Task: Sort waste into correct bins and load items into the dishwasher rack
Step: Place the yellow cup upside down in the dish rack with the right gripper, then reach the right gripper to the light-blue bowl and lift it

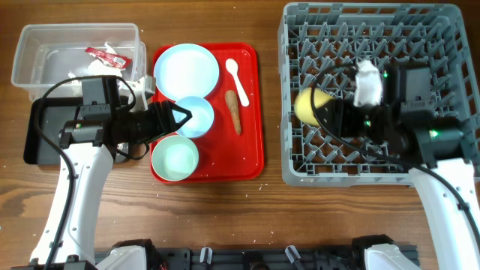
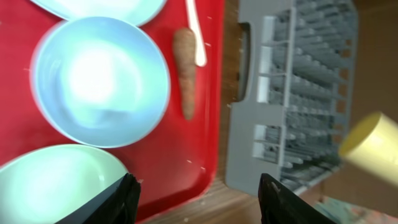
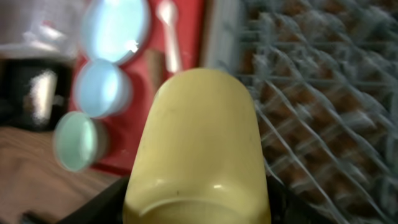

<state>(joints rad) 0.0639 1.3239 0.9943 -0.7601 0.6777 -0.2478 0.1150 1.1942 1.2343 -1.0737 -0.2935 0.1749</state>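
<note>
My right gripper brings the cup down among the grey rack's wires before opening, since the yellow cup's lower end (image 1: 307,108) (image 3: 200,84) hangs above them.
My right gripper (image 1: 324,112) is shut on the yellow cup (image 1: 310,106), held over the left part of the grey dishwasher rack (image 1: 442,30); the cup fills the right wrist view (image 3: 199,149). My left gripper (image 1: 180,117) is open and empty at the left edge of the red tray, just beside the pale blue bowl (image 1: 196,116) and above the pale green bowl (image 1: 175,158). The pale blue plate (image 1: 182,67), white spoon (image 1: 236,79) and brown stick-shaped food piece (image 1: 234,111) lie on the tray. The clear tub (image 1: 45,60) holds a red-and-white wrapper (image 1: 105,56) and white paper.
The red serving tray (image 1: 251,150) sits between the bins and the rack. The black tray (image 1: 34,142) lies under my left arm, mostly hidden. The rack's near wall shows in the left wrist view (image 2: 245,155). Bare wood runs along the table front.
</note>
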